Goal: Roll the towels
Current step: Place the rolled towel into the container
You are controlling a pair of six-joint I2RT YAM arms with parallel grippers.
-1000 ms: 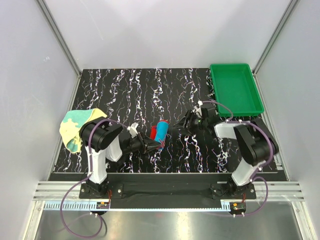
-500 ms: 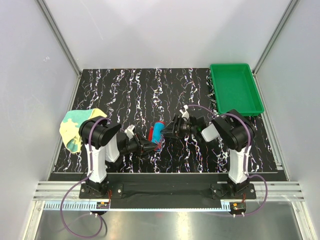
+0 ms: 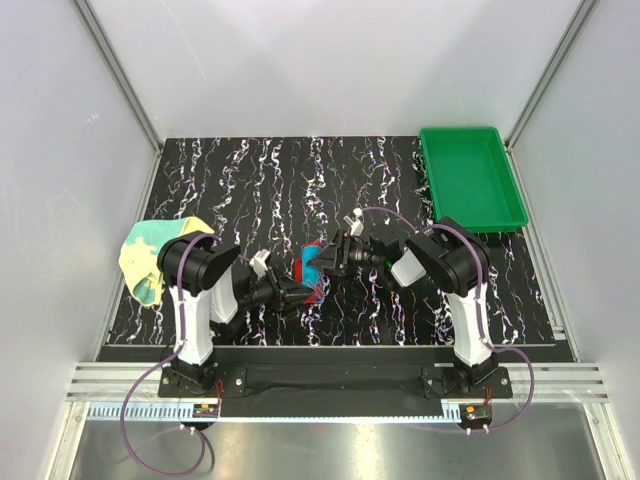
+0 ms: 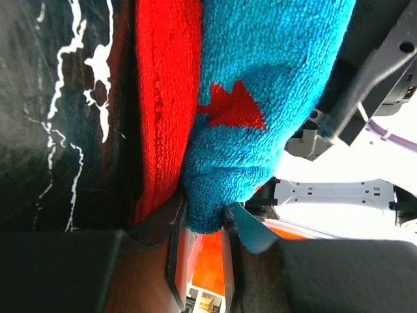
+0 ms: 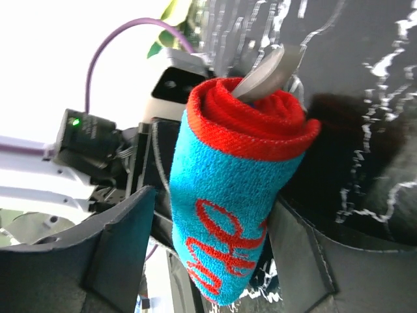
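Observation:
My right gripper grabs the towel roll across its middle (image 3: 311, 267) (image 5: 225, 207) next, free of my left gripper's end, to set it rolled in the tray.
The red and blue towel (image 3: 313, 262) is a short tight roll, held off the mat at centre front. My left gripper (image 3: 303, 290) is shut on its near end; the left wrist view shows the blue cloth (image 4: 260, 85) pinched between the jaws of this gripper (image 4: 204, 218). My right gripper (image 3: 328, 256) has come from the right and is open, its fingers either side of the roll (image 5: 228, 195), with a gap on one side of the right gripper (image 5: 215, 228). The pale yellow and teal towel (image 3: 150, 255) lies crumpled at the mat's left edge.
A green plastic tray (image 3: 470, 178) stands at the back right corner of the black marbled mat (image 3: 300, 180). Grey walls close in on the left, the right and the back. Both arm bases sit at the near edge.
My right arm has swung left from near the tray to the roll, and its jaws have widened around it. The left gripper has kept its hold, shifting the roll slightly left.

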